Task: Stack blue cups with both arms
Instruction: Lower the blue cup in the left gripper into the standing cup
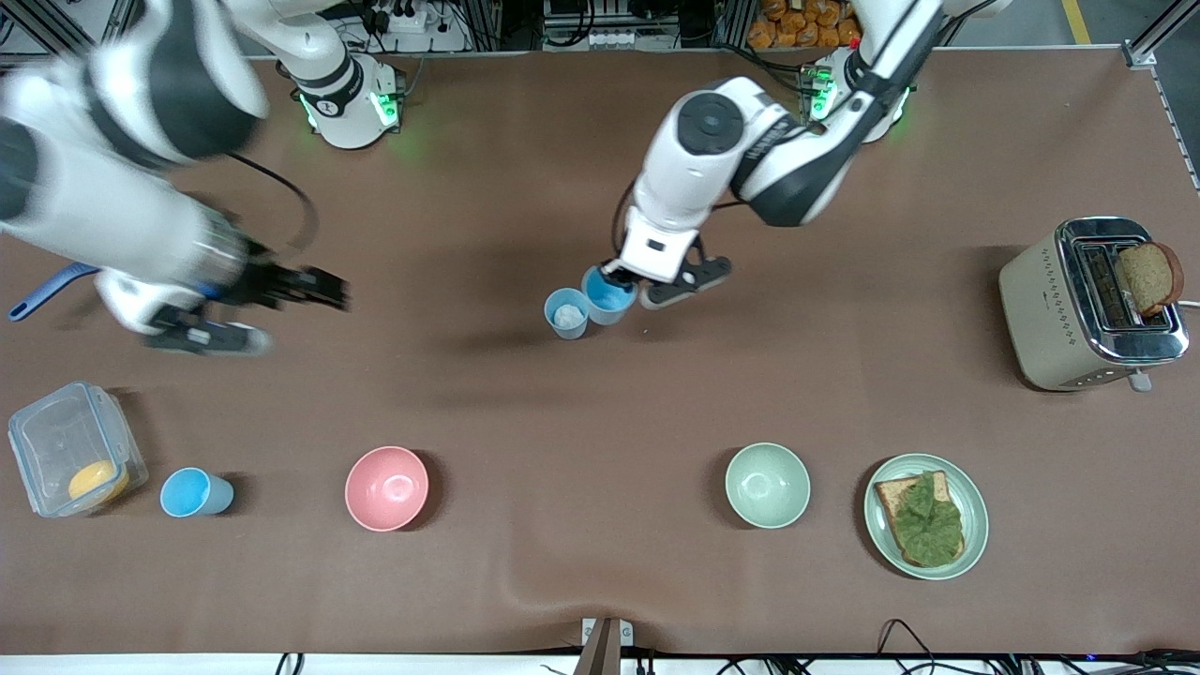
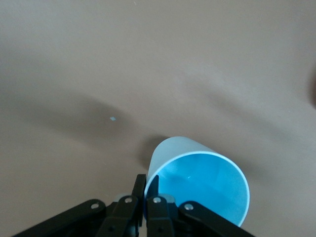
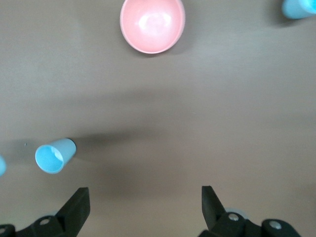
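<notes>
The held cup (image 1: pixel 605 302) would miss the standing cup if my left gripper opened now. I should move the held cup about 5 cm across, over the standing cup, and lower it about 8 cm first, then let go.
My left gripper (image 1: pixel 621 279) is shut on the rim of a blue cup (image 1: pixel 609 294), one finger inside and one outside. It holds the cup tilted beside a second blue cup (image 1: pixel 566 312) that stands mid-table. In the left wrist view the held cup (image 2: pixel 197 182) fills the space by the gripper (image 2: pixel 148 180). A third blue cup (image 1: pixel 195 492) stands near the front camera, toward the right arm's end. My right gripper (image 1: pixel 326 289) is open and empty over bare table. Its wrist view shows the gripper (image 3: pixel 145 202), the standing cup (image 3: pixel 54 155) and the third cup (image 3: pixel 298 7).
A pink bowl (image 1: pixel 386 487) and a pale green bowl (image 1: pixel 767 485) sit near the front camera. A plate with bread and lettuce (image 1: pixel 926 516) and a toaster (image 1: pixel 1092 305) are toward the left arm's end. A clear container (image 1: pixel 70 450) sits beside the third cup.
</notes>
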`<state>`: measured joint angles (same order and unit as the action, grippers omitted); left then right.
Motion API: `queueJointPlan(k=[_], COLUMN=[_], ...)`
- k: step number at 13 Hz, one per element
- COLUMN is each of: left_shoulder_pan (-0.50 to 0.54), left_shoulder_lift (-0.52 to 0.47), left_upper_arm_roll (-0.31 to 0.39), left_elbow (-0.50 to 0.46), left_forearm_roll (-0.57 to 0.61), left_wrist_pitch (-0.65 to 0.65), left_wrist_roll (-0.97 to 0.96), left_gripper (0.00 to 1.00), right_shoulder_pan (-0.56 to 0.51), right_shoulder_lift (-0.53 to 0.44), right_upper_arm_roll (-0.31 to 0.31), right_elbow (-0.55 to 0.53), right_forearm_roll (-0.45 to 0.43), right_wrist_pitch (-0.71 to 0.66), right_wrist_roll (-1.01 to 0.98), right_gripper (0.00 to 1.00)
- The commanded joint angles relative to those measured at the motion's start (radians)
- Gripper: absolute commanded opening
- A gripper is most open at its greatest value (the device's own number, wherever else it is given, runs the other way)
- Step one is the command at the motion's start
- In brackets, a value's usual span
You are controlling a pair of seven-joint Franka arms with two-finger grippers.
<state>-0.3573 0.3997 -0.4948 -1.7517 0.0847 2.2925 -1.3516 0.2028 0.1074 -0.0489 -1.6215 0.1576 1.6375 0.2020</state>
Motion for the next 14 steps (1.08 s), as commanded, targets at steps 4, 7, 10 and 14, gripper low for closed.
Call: queueJointPlan(k=[4,7,10,14], left_shoulder_pan=[-0.118,-0.159,-0.178,-0.18], left_shoulder_lift=[0.203,0.229,0.228,0.229], left_upper_arm_roll=[0.024,0.048,0.065,0.065], left_elbow=[0.195,0.189,0.184,0.185], left_forearm_roll=[0.153,0.19,0.198,0.196], left_wrist_pitch=[-0.022,-0.024,-0.065,-0.079], left_wrist_roll=[-0.239,-0.244,-0.262,-0.265], left_gripper=[0.0,0.0,0.0,0.0], right_shoulder_pan=[-0.111,-0.109,-0.128,-0.14], right_shoulder_lift=[-0.106,-0.092,-0.075,-0.069], right_upper_arm_roll=[0.021,0.023,0.023,0.023], right_elbow=[0.003,0.048,0.058,0.078], right_forearm_roll=[-0.067,-0.138,-0.142,-0.174], right_wrist_pitch=[-0.088,-0.116,-0.113,-0.116], right_wrist_roll=[-0.144,-0.145,-0.148,-0.141], right_gripper=[1.0,1.0,1.0,1.0])
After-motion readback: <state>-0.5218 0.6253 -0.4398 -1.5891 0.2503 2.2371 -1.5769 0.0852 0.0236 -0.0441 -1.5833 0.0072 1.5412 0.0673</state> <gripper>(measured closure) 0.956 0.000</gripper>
